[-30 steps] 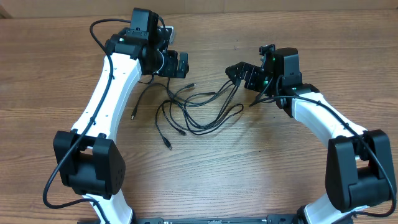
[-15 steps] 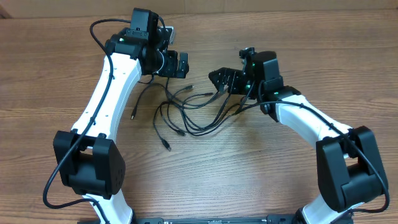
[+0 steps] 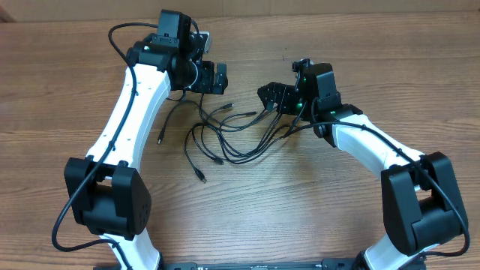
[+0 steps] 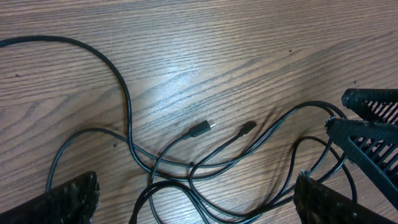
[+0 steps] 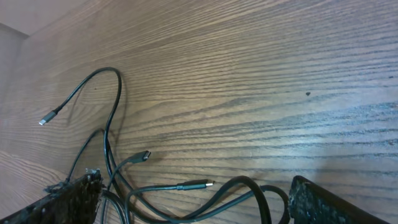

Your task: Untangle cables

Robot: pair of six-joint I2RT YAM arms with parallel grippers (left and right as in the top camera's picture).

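My right gripper takes hold of a black cable by its loop at the tangle's end (image 3: 277,114) (image 5: 256,188) next, so plug ends stay free to untangle.
Several thin black cables (image 3: 234,133) lie in a loose tangle on the wooden table between the arms, with plug ends spread at the left (image 3: 160,139) and front (image 3: 202,176). My left gripper (image 3: 219,77) is open just behind the tangle. In the left wrist view its fingers (image 4: 196,202) straddle cable loops (image 4: 205,165), and two plug ends (image 4: 200,129) lie beyond. My right gripper (image 3: 268,96) is open at the tangle's right end. In the right wrist view its fingers (image 5: 199,202) straddle looped cables (image 5: 249,186), with a silvery plug (image 5: 46,119) farther off.
The wooden table (image 3: 315,195) extends all round the tangle. The right gripper's fingers (image 4: 367,130) show at the right edge of the left wrist view. Thicker black wires run along the left arm (image 3: 124,34).
My right gripper has moved left and closer to the tangle's right end, then nearly stopped. The cables on that side have hardly moved. The left arm has not moved.
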